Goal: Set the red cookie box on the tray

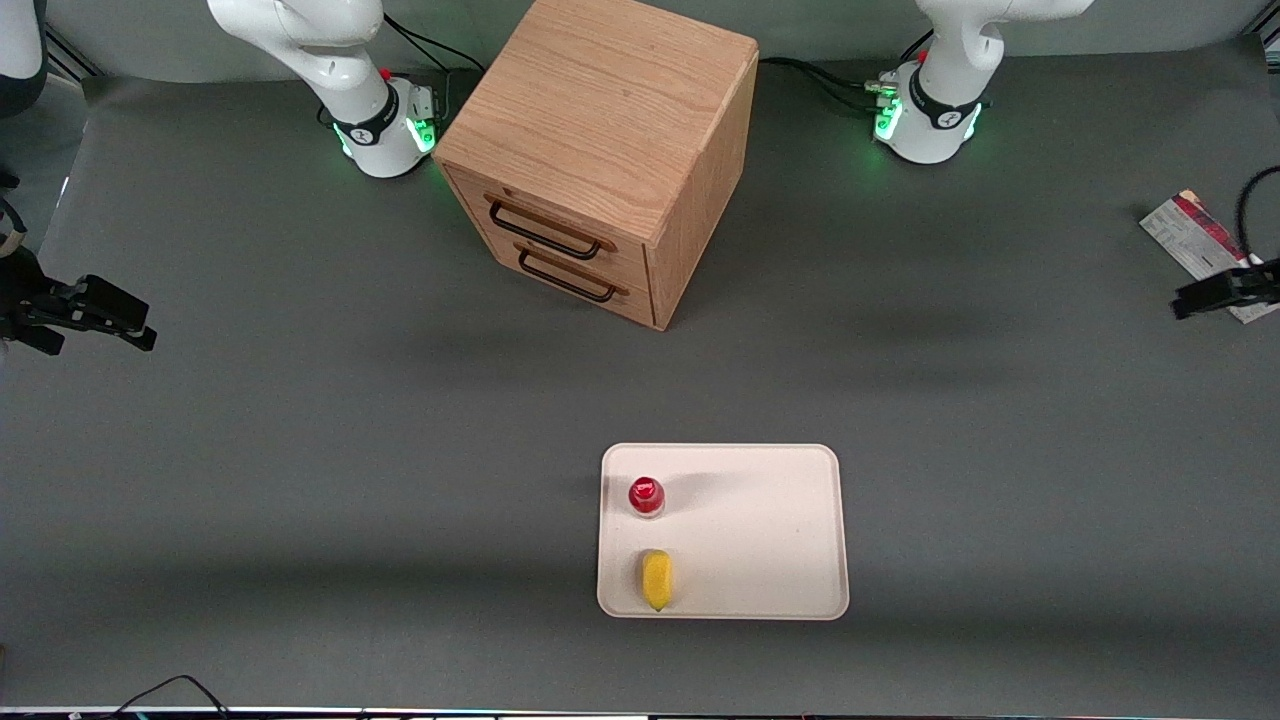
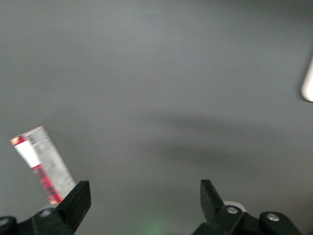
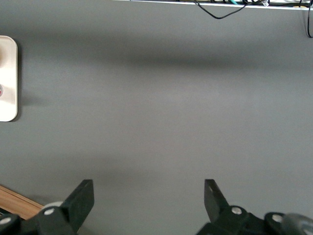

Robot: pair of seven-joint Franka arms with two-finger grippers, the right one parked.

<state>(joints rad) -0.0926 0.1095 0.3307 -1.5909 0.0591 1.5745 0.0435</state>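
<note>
My gripper will place the red cookie box on the tray (image 1: 770, 540), so it will next grab the box by its white middle section (image 1: 1203, 247).
The red cookie box (image 1: 1190, 235) lies flat on the grey table toward the working arm's end, showing mostly its white printed side with a red strip. In the left wrist view the red cookie box (image 2: 41, 164) lies beside one black finger, outside the jaws. My gripper (image 1: 1215, 295) hovers over the box's nearer end; the gripper (image 2: 145, 192) is open with only bare table between its fingers. The cream-white tray (image 1: 770, 540) sits near the table's front edge, well away from the box. A sliver of the tray (image 2: 308, 85) shows in the left wrist view.
On the tray stand a small red-capped bottle (image 1: 646, 495) and a yellow object (image 1: 657, 578), both along the tray's edge toward the parked arm. A wooden drawer cabinet (image 1: 600, 150) stands farther from the camera, between the arm bases. Cables (image 1: 170, 690) run along the front edge.
</note>
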